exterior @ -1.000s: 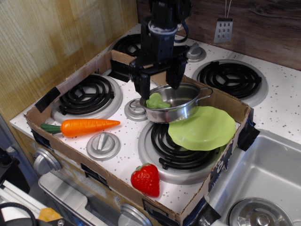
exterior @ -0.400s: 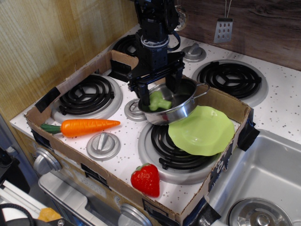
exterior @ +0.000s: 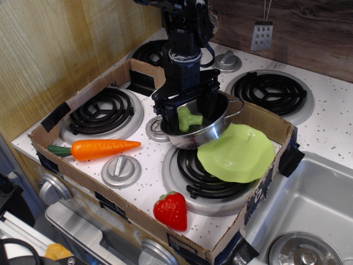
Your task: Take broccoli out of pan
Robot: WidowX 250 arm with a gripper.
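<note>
The small green broccoli (exterior: pixel 193 119) has to come out of the pan (exterior: pixel 216 129), so my gripper will next grab it between its fingers.
The broccoli (exterior: pixel 188 118), a small pale-green floret, lies inside the pan (exterior: pixel 216 129), a shiny steel pot with loop handles that sits tilted on the front right burner and leans against the green plate. My gripper (exterior: pixel 191 113) reaches down into the pan from above. Its black fingers (exterior: pixel 169 117) stand apart on either side of the broccoli, which sits between them. The fingers are open and I cannot tell if either one touches the floret. The arm hides the pan's far rim.
A lime-green plate (exterior: pixel 238 152) lies right of the pan. A carrot (exterior: pixel 99 148) and a strawberry (exterior: pixel 171 210) lie on the stovetop in front. A low cardboard wall (exterior: pixel 88 190) rings the stove. A sink (exterior: pixel 311 204) is at the right.
My gripper has come down from above the pan into it, around the broccoli. The pan has tipped and shifted slightly, and the broccoli has turned so its stem shows.
</note>
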